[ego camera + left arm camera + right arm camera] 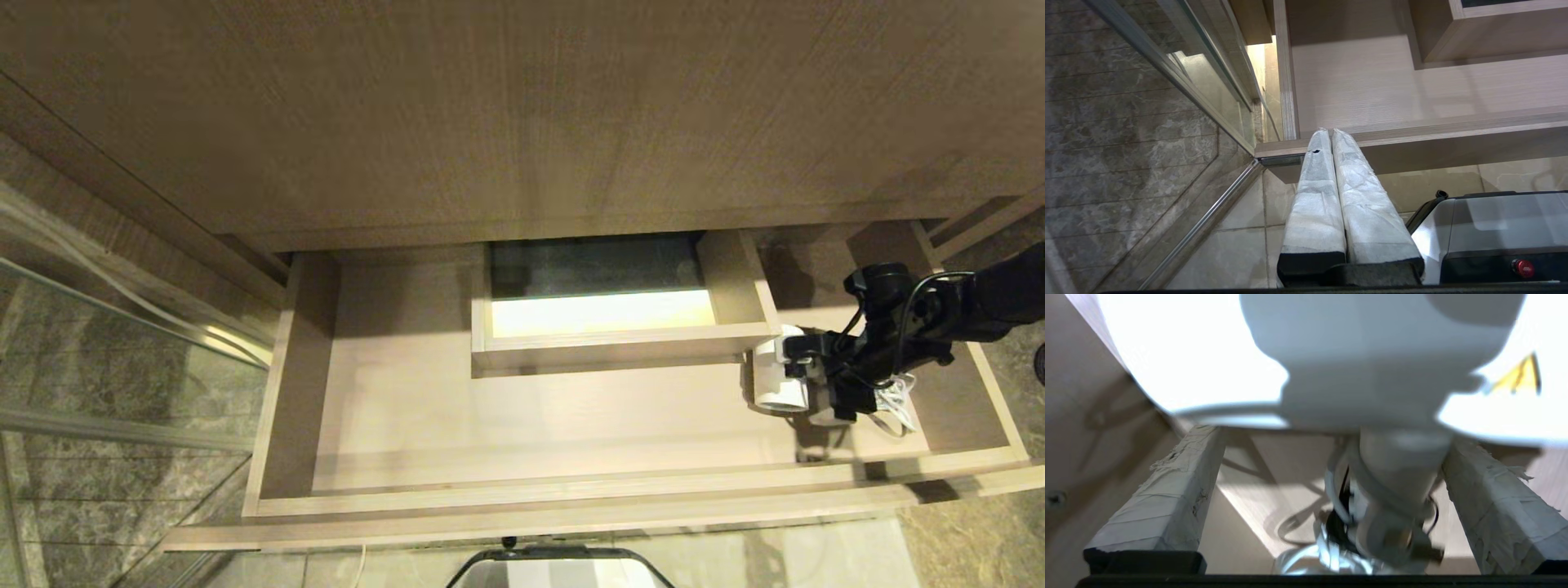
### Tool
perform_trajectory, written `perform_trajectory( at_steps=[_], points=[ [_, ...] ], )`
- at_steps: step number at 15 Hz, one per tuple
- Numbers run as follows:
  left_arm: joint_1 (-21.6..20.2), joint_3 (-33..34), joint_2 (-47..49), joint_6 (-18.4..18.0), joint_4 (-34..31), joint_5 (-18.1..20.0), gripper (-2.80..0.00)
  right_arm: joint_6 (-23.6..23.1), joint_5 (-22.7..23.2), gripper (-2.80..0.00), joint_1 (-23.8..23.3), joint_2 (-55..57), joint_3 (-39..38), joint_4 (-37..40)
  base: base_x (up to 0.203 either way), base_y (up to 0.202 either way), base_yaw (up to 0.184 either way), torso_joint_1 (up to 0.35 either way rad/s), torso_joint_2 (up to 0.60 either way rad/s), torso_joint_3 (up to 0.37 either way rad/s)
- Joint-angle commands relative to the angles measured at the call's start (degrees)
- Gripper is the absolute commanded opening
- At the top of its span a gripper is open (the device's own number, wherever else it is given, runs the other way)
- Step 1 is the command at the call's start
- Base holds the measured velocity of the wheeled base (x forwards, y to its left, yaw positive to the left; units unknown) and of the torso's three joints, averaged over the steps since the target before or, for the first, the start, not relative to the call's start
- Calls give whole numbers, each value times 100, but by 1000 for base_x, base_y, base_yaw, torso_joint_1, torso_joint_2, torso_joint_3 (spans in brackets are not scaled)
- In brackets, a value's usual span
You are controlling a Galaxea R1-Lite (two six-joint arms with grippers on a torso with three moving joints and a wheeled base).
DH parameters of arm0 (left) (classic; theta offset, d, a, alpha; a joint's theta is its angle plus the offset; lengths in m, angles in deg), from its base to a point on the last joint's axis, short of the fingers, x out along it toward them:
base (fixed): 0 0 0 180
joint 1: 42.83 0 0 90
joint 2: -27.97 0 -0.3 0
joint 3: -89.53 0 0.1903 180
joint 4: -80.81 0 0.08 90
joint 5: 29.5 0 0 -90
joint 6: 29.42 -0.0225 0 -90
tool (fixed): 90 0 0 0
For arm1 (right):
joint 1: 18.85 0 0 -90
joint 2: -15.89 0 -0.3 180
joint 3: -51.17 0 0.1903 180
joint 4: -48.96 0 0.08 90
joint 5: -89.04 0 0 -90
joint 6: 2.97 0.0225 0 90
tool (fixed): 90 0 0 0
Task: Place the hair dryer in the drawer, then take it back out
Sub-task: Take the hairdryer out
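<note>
The hair dryer needs to be taken out, so my right gripper should grab its handle (pixel 1405 470) next.
The drawer (pixel 490 425) stands pulled out, light wood-grain, wide and shallow. The white hair dryer (pixel 774 385) lies on its floor at the right, next to the front right corner of the boxed cut-out (pixel 620 339). Its grey-white cord (pixel 896 406) is bunched to the right of it. My right gripper (pixel 816 377) reaches in from the right and sits over the dryer. In the right wrist view the gripper (pixel 1331 437) is open, its taped fingers (pixel 1167 490) wide apart on either side of the dryer's handle (pixel 1400 473), under the barrel (pixel 1363 355) with the yellow label (pixel 1519 375). My left gripper (pixel 1330 134) is shut, parked below the drawer's front left corner.
A glass shower panel with a metal frame (pixel 106 359) stands left of the drawer. The cabinet front (pixel 522 106) overhangs the drawer's back. My base (pixel 563 572) sits just before the drawer's front rim (pixel 571 500). Marble tiles (pixel 971 539) cover the floor.
</note>
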Motion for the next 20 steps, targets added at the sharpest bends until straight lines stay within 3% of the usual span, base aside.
perform_trajectory(
  at_steps=[1, 5, 6, 20],
  points=[
    [2, 9, 0, -2, 0, 1, -280, -34, 34, 0, -3, 183, 141, -49, 0, 0, 0, 0, 0, 0],
    [-4, 6, 0, -2, 0, 1, -280, 123, 62, 0, 24, 225, 206, -88, 0, 0, 0, 0, 0, 0],
    [2, 1, 0, -2, 0, 1, -280, 127, 62, -280, 24, 225, 208, -105, 0, 0, 0, 0, 0, 0],
    [-7, 9, 0, -2, 0, 1, -280, 290, 62, -280, -5, -835, -295, -52, 0, 0, 0, 0, 0, 0]
  ],
)
